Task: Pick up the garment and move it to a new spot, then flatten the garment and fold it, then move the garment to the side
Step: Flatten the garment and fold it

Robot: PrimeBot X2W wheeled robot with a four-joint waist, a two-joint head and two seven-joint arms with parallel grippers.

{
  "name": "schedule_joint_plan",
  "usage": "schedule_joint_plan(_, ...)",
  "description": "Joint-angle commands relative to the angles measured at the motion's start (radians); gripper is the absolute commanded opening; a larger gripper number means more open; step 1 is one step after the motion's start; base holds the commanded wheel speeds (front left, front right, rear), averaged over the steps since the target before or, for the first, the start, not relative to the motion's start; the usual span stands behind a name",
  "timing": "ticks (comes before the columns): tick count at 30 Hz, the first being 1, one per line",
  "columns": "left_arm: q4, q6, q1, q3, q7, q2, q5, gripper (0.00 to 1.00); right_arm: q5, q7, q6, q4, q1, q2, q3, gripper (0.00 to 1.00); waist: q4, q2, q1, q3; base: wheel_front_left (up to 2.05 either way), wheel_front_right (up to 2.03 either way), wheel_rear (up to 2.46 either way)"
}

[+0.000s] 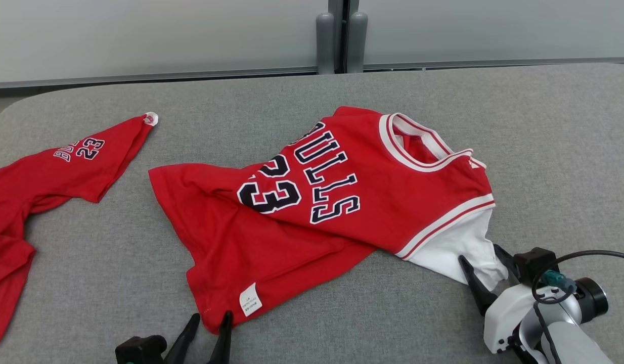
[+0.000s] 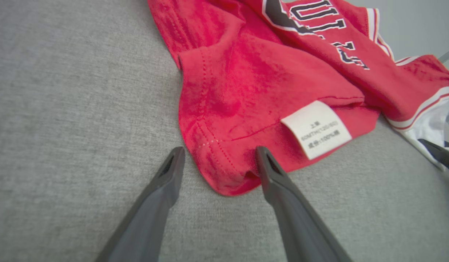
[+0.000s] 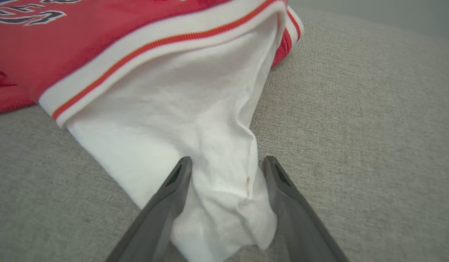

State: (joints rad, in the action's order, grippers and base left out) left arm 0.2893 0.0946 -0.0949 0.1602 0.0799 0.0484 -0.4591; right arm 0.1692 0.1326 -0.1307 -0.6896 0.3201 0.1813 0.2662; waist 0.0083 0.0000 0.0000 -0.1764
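Note:
My left gripper pinches the jersey by its hem corner (image 1: 214,322) next, where the jersey's edge bunches up, since the jersey lies loose on the table.
The garment (image 1: 342,202) is a red jersey with dark "BULLS 23" lettering and white trim, lying crumpled on the grey padded table (image 1: 544,151). Its hem corner (image 2: 224,178), beside a white care label (image 2: 315,129), lies between the fingers of my left gripper (image 1: 211,316) (image 2: 220,150), which is open. A white sleeve (image 1: 458,247) (image 3: 181,120) sticks out at the jersey's near right. Its tip runs between the spread fingers of my open right gripper (image 1: 479,255) (image 3: 228,160). Neither gripper has closed on cloth.
A second red garment (image 1: 49,172) with the same lettering lies at the table's left edge. Two grey posts (image 1: 342,35) stand behind the table's far edge before a pale wall. My right gripper's fingertip (image 2: 439,154) shows at the right of the left wrist view.

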Motion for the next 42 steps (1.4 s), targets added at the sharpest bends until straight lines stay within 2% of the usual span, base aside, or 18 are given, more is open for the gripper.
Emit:
schedule_joint_plan(1, 0.011, -0.006, 0.015, 0.001, 0.005, 0.004, -0.006, 1.0, 0.011, 0.004, 0.0, -0.024, 0.001, 0.008, 0.021, 1.0, 0.0, 0.0, 0.0, -0.004, 0.0, 0.0, 0.0)
schedule_joint_plan(4, 0.021, -0.003, 0.024, 0.003, 0.009, 0.004, -0.024, 1.0, 0.028, 0.015, 0.0, -0.039, 0.007, 0.011, 0.043, 1.0, -0.004, 0.0, 0.0, -0.006, 0.0, 0.0, 0.0)
schedule_joint_plan(5, 0.025, 0.0, 0.024, 0.005, 0.006, 0.004, -0.033, 1.0, 0.034, 0.018, 0.0, -0.043, 0.008, 0.012, 0.05, 0.92, -0.007, 0.0, 0.0, -0.006, 0.0, 0.0, 0.0)
schedule_joint_plan(6, 0.029, 0.004, 0.024, 0.007, 0.005, 0.004, -0.044, 0.83, 0.039, 0.019, 0.0, -0.047, 0.009, 0.011, 0.061, 0.49, -0.009, 0.0, 0.0, -0.005, 0.0, 0.0, 0.0)
schedule_joint_plan(7, 0.033, 0.008, 0.024, 0.011, 0.001, 0.003, -0.052, 0.28, 0.051, 0.026, 0.0, -0.047, 0.01, 0.009, 0.073, 0.15, -0.012, 0.0, 0.0, -0.004, 0.0, 0.0, 0.0)
schedule_joint_plan(8, 0.033, 0.008, 0.024, 0.011, 0.001, 0.003, -0.052, 0.28, 0.051, 0.026, 0.0, -0.047, 0.01, 0.009, 0.073, 0.15, -0.012, 0.0, 0.0, -0.004, 0.0, 0.0, 0.0)
schedule_joint_plan(9, 0.037, 0.009, 0.023, 0.015, -0.004, 0.004, -0.057, 0.0, 0.067, 0.031, 0.0, -0.045, 0.01, 0.008, 0.078, 0.0, -0.014, 0.0, 0.0, -0.002, 0.0, 0.0, 0.0)
schedule_joint_plan(14, 0.026, 0.019, -0.006, 0.02, -0.009, 0.019, -0.084, 0.0, 0.219, 0.033, 0.0, 0.012, -0.013, 0.004, 0.118, 0.0, -0.026, 0.0, 0.0, 0.023, 0.0, 0.0, 0.0)
schedule_joint_plan(18, -0.08, 0.025, -0.042, 0.005, -0.011, 0.037, -0.123, 0.0, 0.454, 0.013, 0.0, 0.192, -0.053, 0.039, 0.114, 0.0, -0.042, 0.0, 0.0, 0.042, 0.0, 0.0, 0.0)
schedule_joint_plan(24, -0.439, 0.015, -0.098, -0.035, -0.077, 0.112, -0.159, 0.0, 0.819, -0.079, 0.0, 0.61, -0.144, 0.167, 0.021, 0.0, -0.07, 0.0, 0.0, 0.07, 0.0, 0.0, 0.0)
schedule_joint_plan(27, -0.64, -0.009, -0.105, -0.06, -0.158, 0.16, -0.171, 0.0, 0.951, -0.135, 0.0, 0.798, -0.176, 0.229, -0.064, 0.0, -0.09, 0.0, 0.0, 0.086, 0.0, 0.0, 0.0)
schedule_joint_plan(31, -0.846, -0.032, -0.05, -0.087, -0.273, 0.222, -0.191, 0.0, 1.089, -0.205, 0.0, 0.962, -0.173, 0.273, -0.19, 0.0, -0.12, 0.0, 0.0, 0.092, 0.0, 0.0, 0.0)
schedule_joint_plan(37, -0.981, -0.055, 0.157, -0.12, -0.447, 0.309, -0.245, 0.0, 1.193, -0.303, 0.0, 1.028, -0.044, 0.3, -0.351, 0.0, -0.164, 0.0, 0.0, 0.041, 0.0, 0.0, 0.0)
schedule_joint_plan(39, -0.987, -0.06, 0.266, -0.119, -0.508, 0.337, -0.265, 0.0, 1.186, -0.341, 0.0, 1.013, 0.036, 0.31, -0.379, 0.0, -0.179, 0.0, 0.0, -0.005, 0.0, 0.0, 0.0)
schedule_joint_plan(42, -0.927, -0.059, 0.463, -0.095, -0.583, 0.362, -0.28, 0.0, 1.146, -0.391, 0.0, 0.946, 0.178, 0.293, -0.396, 0.0, -0.184, 0.0, 0.0, -0.084, 0.0, 0.0, 0.0)
